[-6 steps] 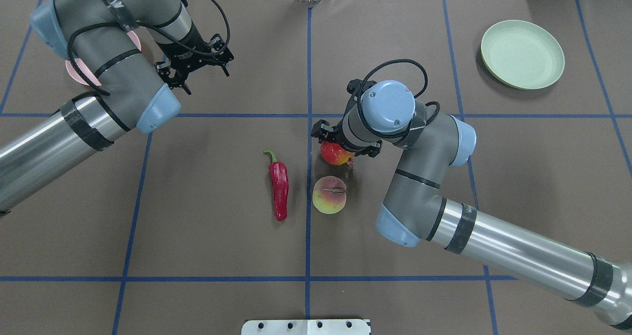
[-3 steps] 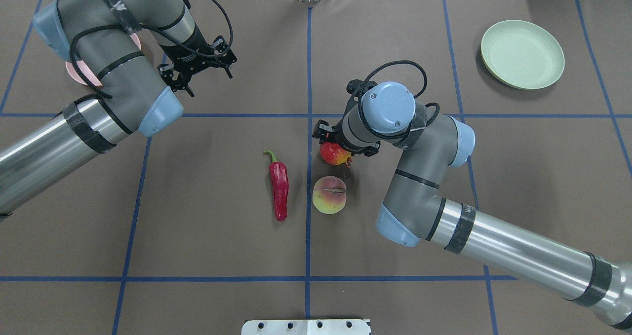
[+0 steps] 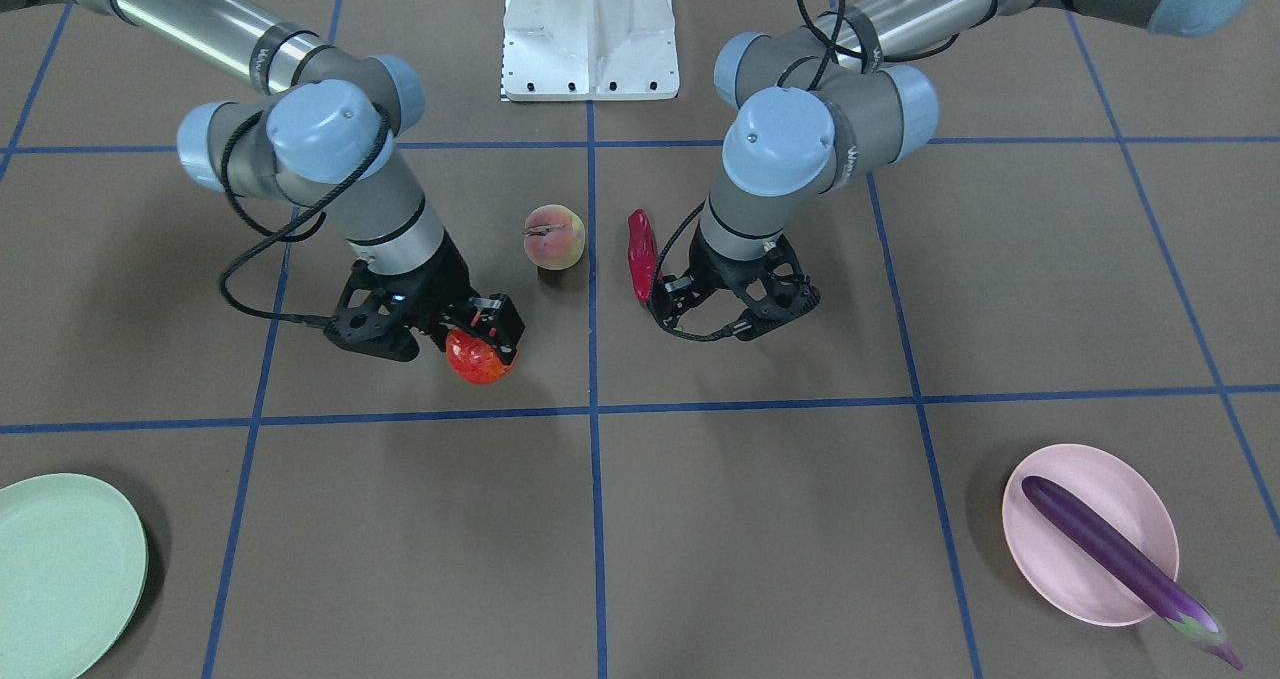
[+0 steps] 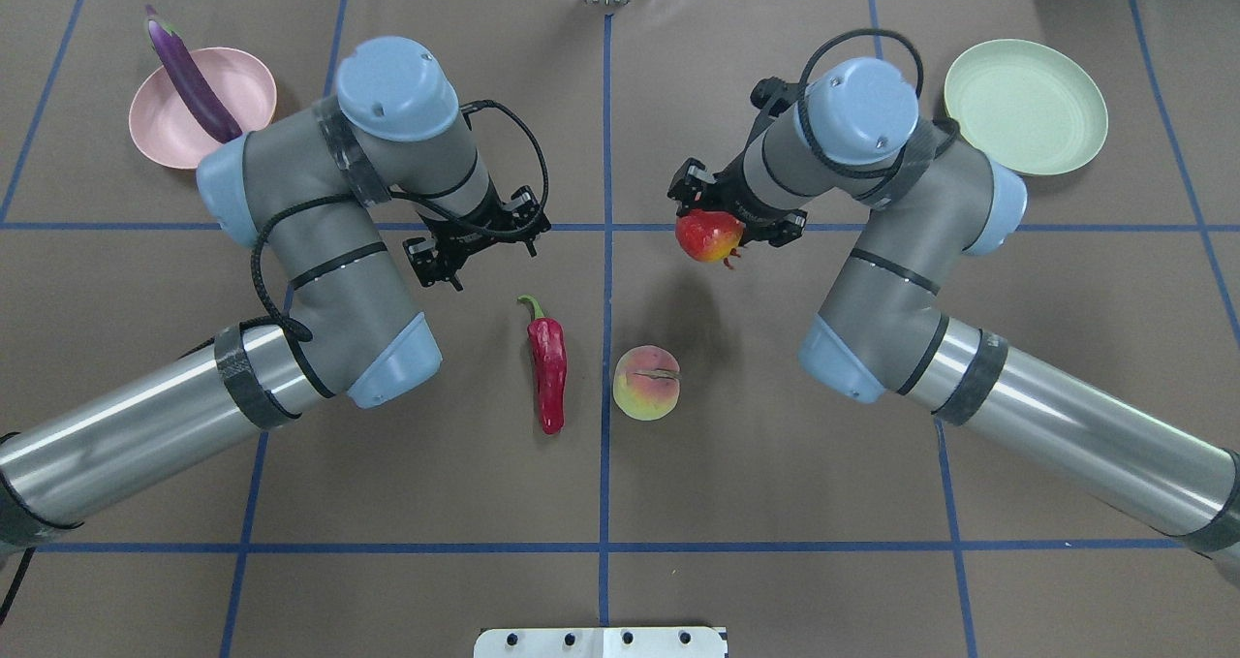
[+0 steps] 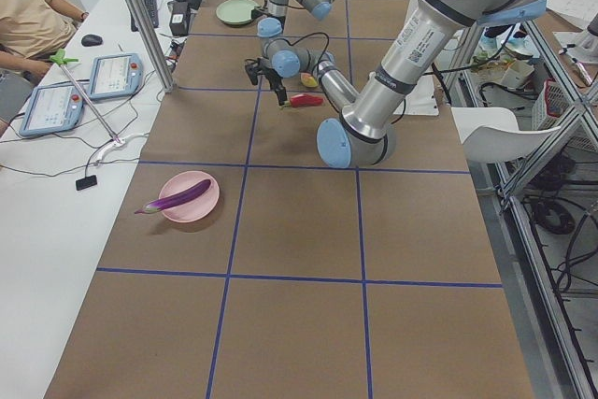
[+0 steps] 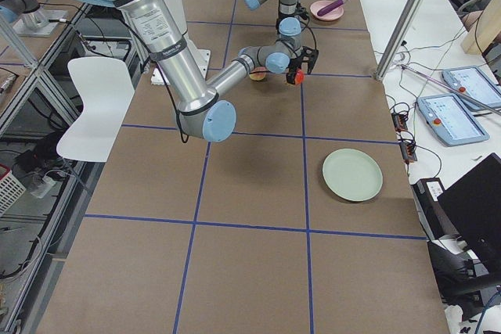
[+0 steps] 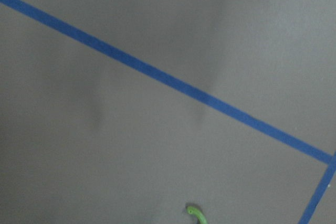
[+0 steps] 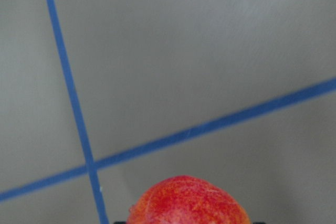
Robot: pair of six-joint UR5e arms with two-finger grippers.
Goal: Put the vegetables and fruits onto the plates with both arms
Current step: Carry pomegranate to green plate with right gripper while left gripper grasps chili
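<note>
The red chili pepper should go onto the pink plate [image 3: 1068, 553] next, so my left gripper should grab it by its red body [image 3: 641, 255].
My right gripper [image 4: 712, 234] is shut on the red-orange pomegranate-like fruit [image 4: 708, 236] and holds it above the table, left of the mint green plate [image 4: 1025, 106]. The fruit also shows in the front view [image 3: 478, 357] and the right wrist view [image 8: 189, 203]. My left gripper [image 4: 478, 249] is open and empty, just beyond the stem end of the red chili pepper [image 4: 548, 367]. The peach [image 4: 646, 382] lies right of the chili. The purple eggplant [image 4: 191, 81] lies across the pink plate [image 4: 160, 130].
Blue tape lines cross the brown table cover. The white base block [image 3: 590, 29] stands at the robot's edge. The left wrist view shows bare table and the chili's green stem tip [image 7: 195, 212]. An operator and tablets are beside the table in the left side view.
My right gripper has lifted the pomegranate-like fruit and carried it back and right toward the green plate. My left arm has swung from the pink plate toward the chili, uncovering the eggplant.
</note>
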